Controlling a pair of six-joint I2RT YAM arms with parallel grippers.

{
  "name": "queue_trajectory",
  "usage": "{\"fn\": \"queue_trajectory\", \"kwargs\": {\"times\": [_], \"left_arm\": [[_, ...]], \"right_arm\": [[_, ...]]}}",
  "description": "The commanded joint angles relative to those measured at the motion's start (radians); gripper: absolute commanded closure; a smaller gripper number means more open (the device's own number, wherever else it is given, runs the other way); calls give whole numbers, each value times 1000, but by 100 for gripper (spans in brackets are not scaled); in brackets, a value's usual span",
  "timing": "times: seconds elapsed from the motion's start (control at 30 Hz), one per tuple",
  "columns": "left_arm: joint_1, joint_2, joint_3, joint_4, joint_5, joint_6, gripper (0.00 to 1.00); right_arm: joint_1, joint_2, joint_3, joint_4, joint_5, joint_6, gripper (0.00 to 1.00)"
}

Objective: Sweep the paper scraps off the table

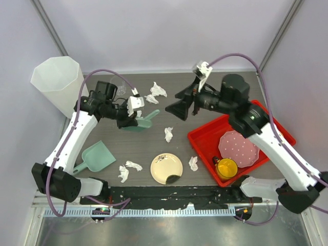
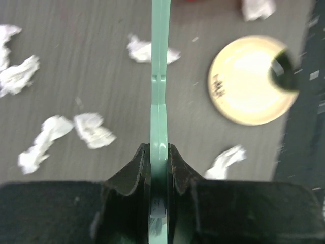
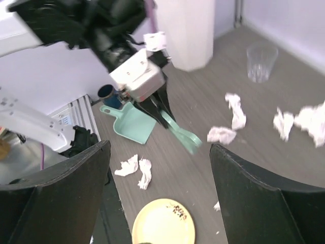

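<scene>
Next, my right gripper grabs the sweeper's free handle end [image 1: 152, 115] [image 3: 188, 140] jutting from my left gripper. That leaves the sweeper's head free to sweep the paper scraps.
Several crumpled white paper scraps lie on the dark wood-grain table [image 1: 215, 84]: two at the back [image 1: 158, 90], one in the middle [image 1: 168, 134], one by the tray [image 1: 193, 163], two at the front left [image 1: 128, 169]. My left gripper [image 1: 132, 118] is shut on a teal plastic sweeper [image 1: 146, 121], seen edge-on in the left wrist view [image 2: 160, 76] between the shut fingers [image 2: 136, 170], above scraps [image 2: 94, 131]. My right gripper [image 1: 182, 108] is open and empty, held above the table. In its own view [image 3: 160, 150] it looks down on scraps [image 3: 133, 165].
A teal dustpan [image 1: 97, 156] lies front left. A cream plate [image 1: 166, 168] sits at the front middle. A red tray [image 1: 202, 141] at the right holds a pink plate [image 1: 238, 147] and a yellow cup [image 1: 226, 167]. A tall translucent bin [image 1: 56, 84] and a clear cup [image 3: 261, 62] stand at the back left.
</scene>
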Motion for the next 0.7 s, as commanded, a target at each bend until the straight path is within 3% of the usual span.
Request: {"fn": "queue_trajectory", "kwargs": {"times": [0.0, 0.17, 0.43, 0.6, 0.67], "left_arm": [[7, -95, 9, -51, 318, -240, 100], [8, -123, 22, -100, 438, -284, 100], [7, -115, 13, -150, 436, -232, 100], [7, -105, 33, -152, 418, -221, 100], [4, -97, 38, -152, 399, -218, 100]], "right_arm": [[7, -40, -80, 107, -94, -151, 16], [19, 39, -36, 47, -172, -177, 16], [35, 91, 19, 41, -261, -225, 15], [55, 124, 71, -77, -295, -315, 25], [67, 145, 102, -132, -295, -366, 37]]}}
